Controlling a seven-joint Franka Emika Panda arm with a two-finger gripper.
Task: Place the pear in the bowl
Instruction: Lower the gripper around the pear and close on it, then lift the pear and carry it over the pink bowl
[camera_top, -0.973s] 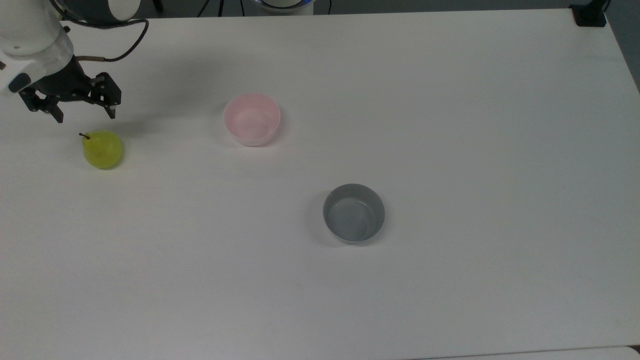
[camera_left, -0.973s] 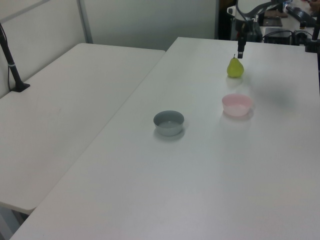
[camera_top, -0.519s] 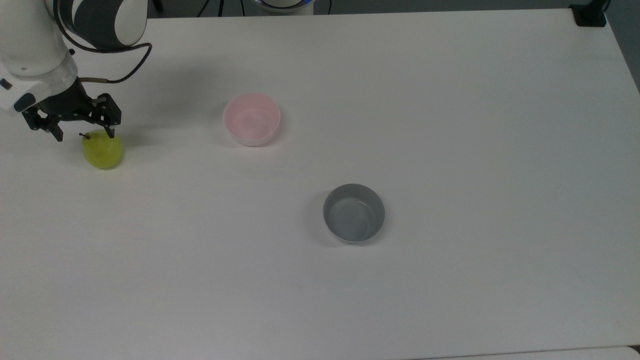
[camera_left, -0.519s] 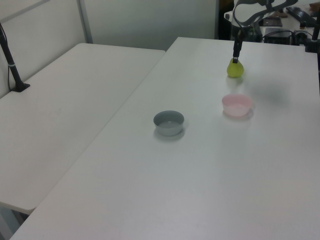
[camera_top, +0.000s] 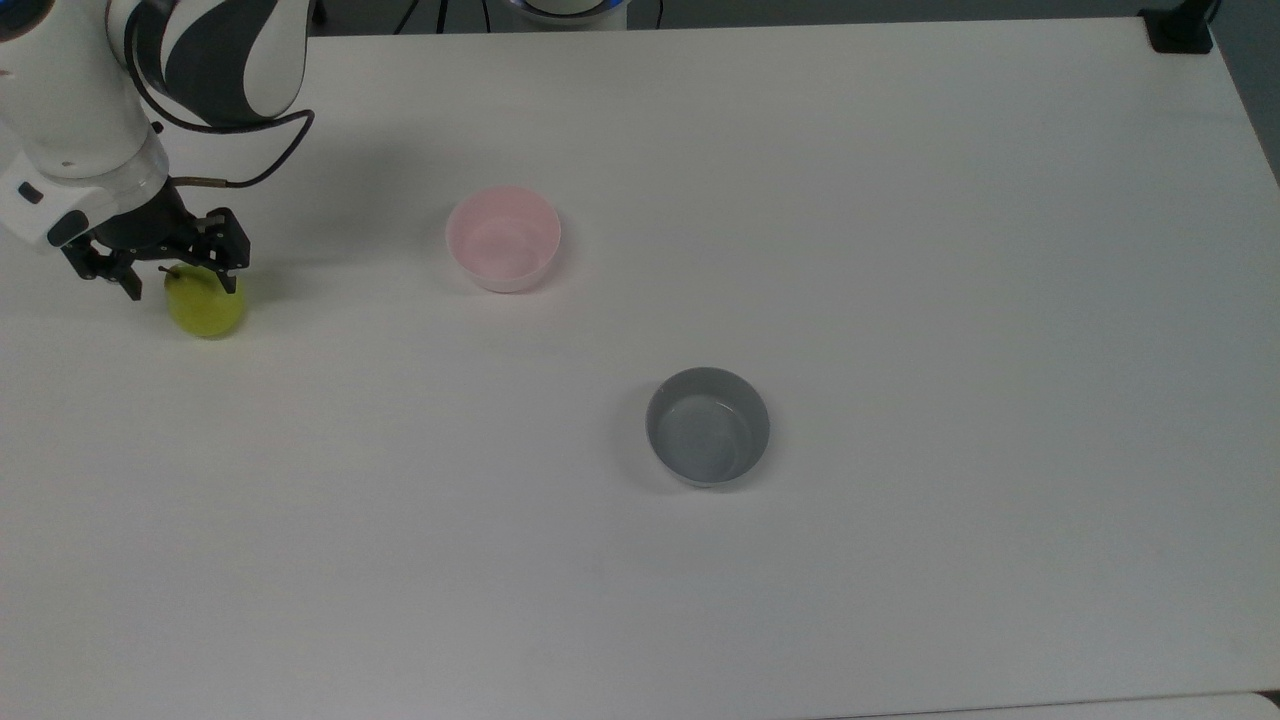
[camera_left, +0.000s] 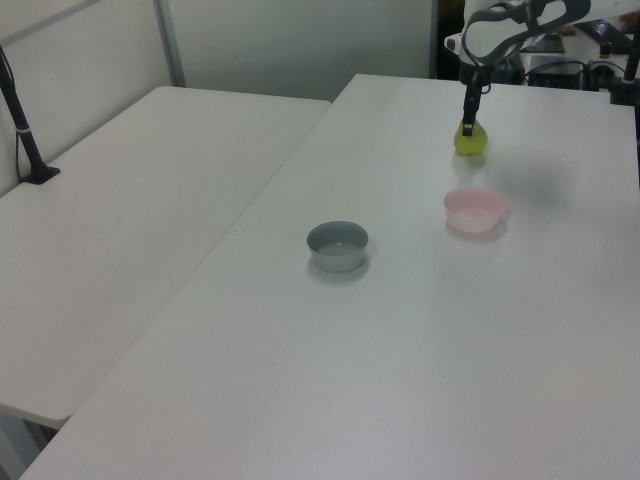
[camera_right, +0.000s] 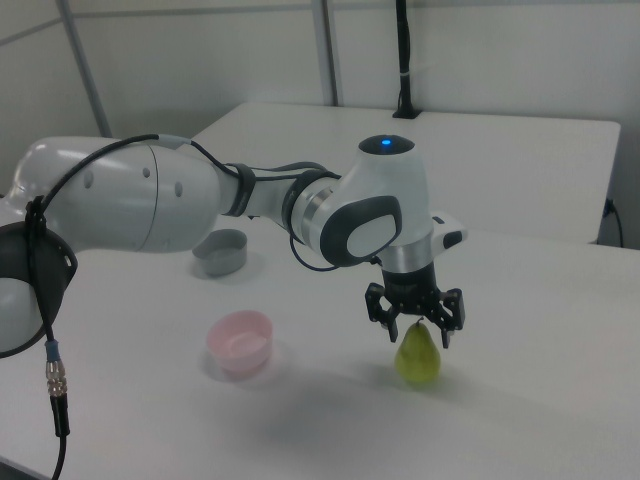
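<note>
I should grab the yellow-green pear by its wide body (camera_left: 477, 129) with my gripper next, to put the pear in the pale pink bowl (camera_left: 473, 210).
The yellow-green pear (camera_top: 207, 308) stands upright on the white table (camera_top: 900, 250) at the top view's far left. My gripper (camera_top: 182, 288) is lowered over it, open, with one finger on each side of the pear's upper part and stem. The right view shows the fingers (camera_right: 391, 331) straddling the neck of the pear (camera_right: 419, 358), with my gripper (camera_right: 418, 336) not closed on it. The pale pink bowl (camera_top: 503, 238) sits empty to the pear's right in the top view. In the left view the pear (camera_left: 468, 142) is behind the bowl (camera_left: 473, 210).
An empty grey bowl (camera_top: 708, 426) sits near the table's middle, to the right of and nearer than the pink one in the top view. A second white table (camera_left: 130, 220) adjoins on the left view's left. Cables run at the far edge.
My gripper has come down from above and behind the pear until its open fingers flank the pear's top. Pear and bowls have not moved.
</note>
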